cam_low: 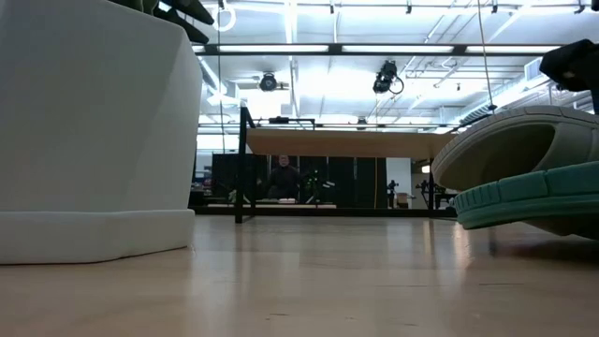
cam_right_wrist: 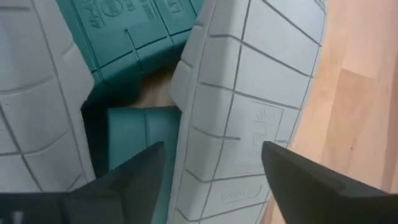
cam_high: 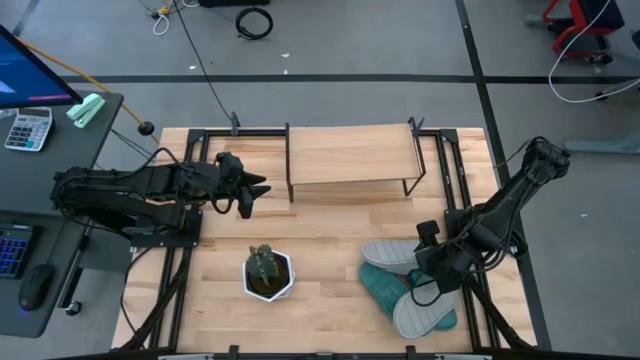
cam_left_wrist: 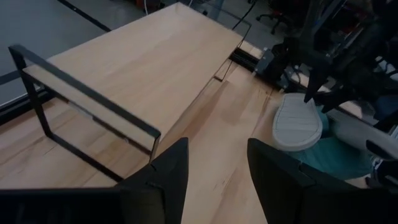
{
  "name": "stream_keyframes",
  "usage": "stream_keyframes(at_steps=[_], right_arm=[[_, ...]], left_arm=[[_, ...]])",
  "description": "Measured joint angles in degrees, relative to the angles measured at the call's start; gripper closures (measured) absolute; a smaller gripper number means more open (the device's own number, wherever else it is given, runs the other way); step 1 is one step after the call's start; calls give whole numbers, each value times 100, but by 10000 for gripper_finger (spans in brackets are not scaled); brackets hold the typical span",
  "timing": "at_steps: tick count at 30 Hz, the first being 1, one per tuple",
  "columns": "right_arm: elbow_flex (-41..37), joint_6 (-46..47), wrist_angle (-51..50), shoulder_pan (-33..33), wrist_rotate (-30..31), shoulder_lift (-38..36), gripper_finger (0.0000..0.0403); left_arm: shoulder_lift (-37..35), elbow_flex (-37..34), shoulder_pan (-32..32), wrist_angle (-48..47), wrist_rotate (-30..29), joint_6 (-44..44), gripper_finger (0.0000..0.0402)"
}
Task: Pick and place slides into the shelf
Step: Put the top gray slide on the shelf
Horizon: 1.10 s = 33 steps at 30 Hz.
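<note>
My right gripper grabs the grey-white slide by its upturned sole next and places it on the shelf.
Several slides lie in a pile on the table's near right part, soles up. A grey-white one lies above a teal one, and another grey-white one lies over teal. In the low view, grey-white lies on teal. The shelf stands on its black legs at the far middle. My right gripper is open low over the pile, and its fingers straddle a grey-white sole. My left gripper hovers open by the shelf's left end. My right gripper comes from above with one finger on one side of the grey-white slide's upturned sole and the other finger on the other side. I cannot tell whether either finger touches it.
A potted plant in a white pot stands near the table's near edge, left of the pile, and fills the low view's left. Bare wood lies between the pot, the shelf and the slides. Black frame rails run along the table's sides.
</note>
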Motion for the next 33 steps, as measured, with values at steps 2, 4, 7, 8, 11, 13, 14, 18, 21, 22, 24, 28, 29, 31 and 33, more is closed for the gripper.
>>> stream_keyframes(at_steps=[2, 4, 7, 8, 11, 13, 14, 18, 21, 22, 24, 28, 29, 31, 33], right_arm=[[0, 7, 1, 0, 107, 94, 97], [0, 54, 4, -2, 167, 218, 80], [0, 222, 110, 0, 171, 435, 63], [0, 288, 164, 0, 174, 515, 60], [0, 462, 286, 0, 246, 750, 58], [7, 579, 300, 0, 339, 866, 64], [9, 627, 302, 4, 351, 902, 71], [10, 809, 302, -2, 387, 913, 129], [7, 817, 289, -7, 390, 851, 198], [7, 815, 279, -30, 392, 850, 223], [7, 830, 273, -87, 398, 850, 272], [9, 833, 248, -254, 406, 843, 320], [26, 831, 215, -292, 388, 837, 320], [107, 811, 118, -387, 339, 826, 320], [239, 762, -55, -477, 293, 802, 322]], left_arm=[[0, -2, -1, -46, 0, 0, 232], [0, -2, 0, -89, 0, -2, 233], [0, -2, 0, -102, 0, 0, 232], [0, -2, -1, -104, 0, 0, 233], [0, -2, -2, -103, 0, 0, 233], [0, -2, 0, -105, 0, -2, 233], [0, -2, -1, -105, 0, -2, 233], [0, -2, 0, -105, 0, 0, 235], [0, -2, -1, -105, 0, 0, 237], [0, -2, 0, -107, 0, 0, 237], [0, -2, -1, -107, 1, 0, 237], [0, -2, -2, -108, 0, 0, 237], [0, -2, 0, -108, 0, 0, 237], [0, -2, -2, -111, 2, -1, 238], [0, -2, -2, -113, 2, 0, 240]])
